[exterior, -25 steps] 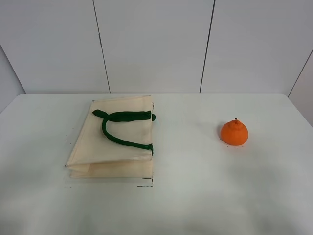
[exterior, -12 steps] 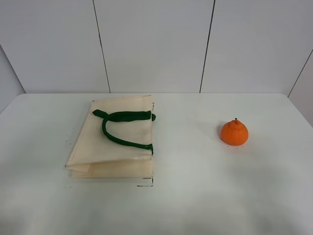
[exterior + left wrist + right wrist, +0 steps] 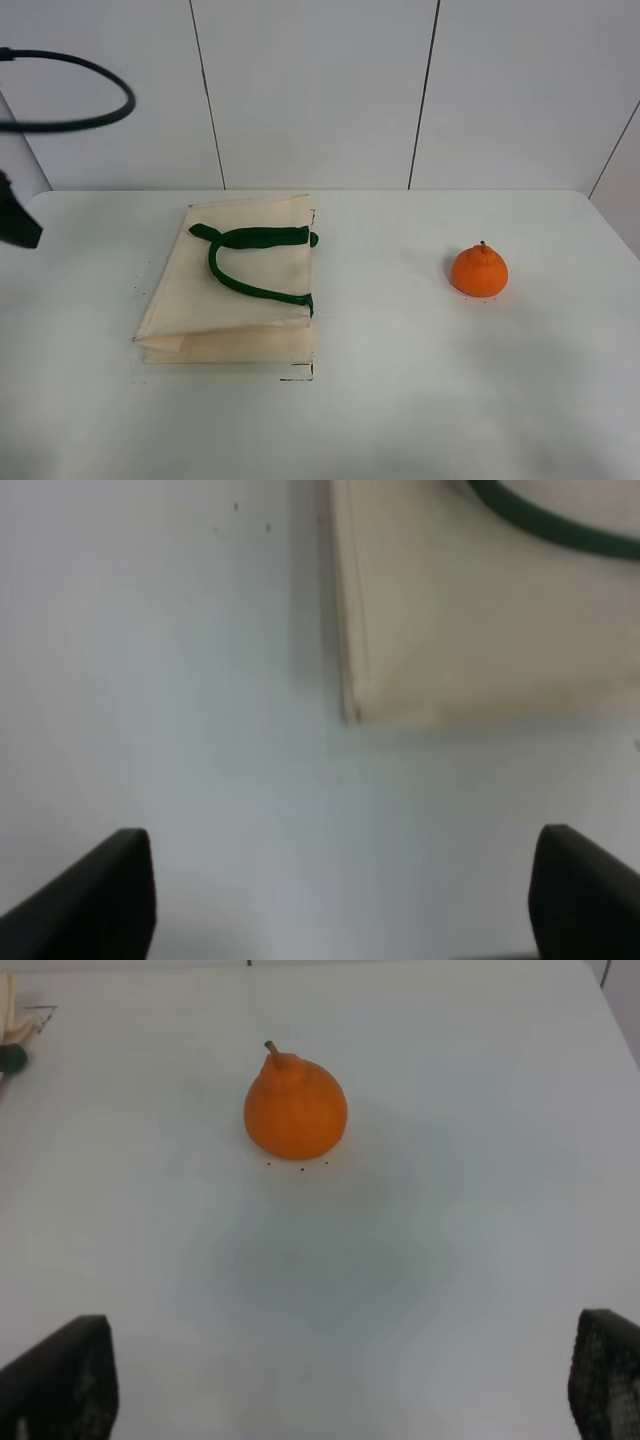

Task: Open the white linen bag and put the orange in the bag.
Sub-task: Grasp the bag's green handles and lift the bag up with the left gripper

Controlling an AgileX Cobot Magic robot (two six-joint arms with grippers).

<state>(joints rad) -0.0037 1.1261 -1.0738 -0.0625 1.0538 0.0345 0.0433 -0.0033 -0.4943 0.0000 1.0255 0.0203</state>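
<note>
The white linen bag needs to be opened for the orange [image 3: 479, 271], so next my left gripper will grab the bag by its dark green handle.
The white linen bag [image 3: 235, 300] lies flat and closed on the left half of the table, its dark green handles [image 3: 255, 262] resting on top. The orange [image 3: 479, 271] stands alone on the right, stem up. In the left wrist view my left gripper [image 3: 345, 895] is open and empty above bare table, just off a corner of the bag [image 3: 480, 620]. In the right wrist view my right gripper [image 3: 340, 1380] is open and empty, with the orange [image 3: 295, 1110] some way ahead of it. The right gripper is out of the exterior view.
A dark part of the left arm [image 3: 18, 222] and its black cable [image 3: 95, 115] show at the far left edge. The white table [image 3: 400, 400] ends at a panelled wall behind. A corner of the bag [image 3: 8, 1020] shows in the right wrist view.
The left arm's dark part and cable have come into the exterior view at the left edge. Bag and orange have not moved.
</note>
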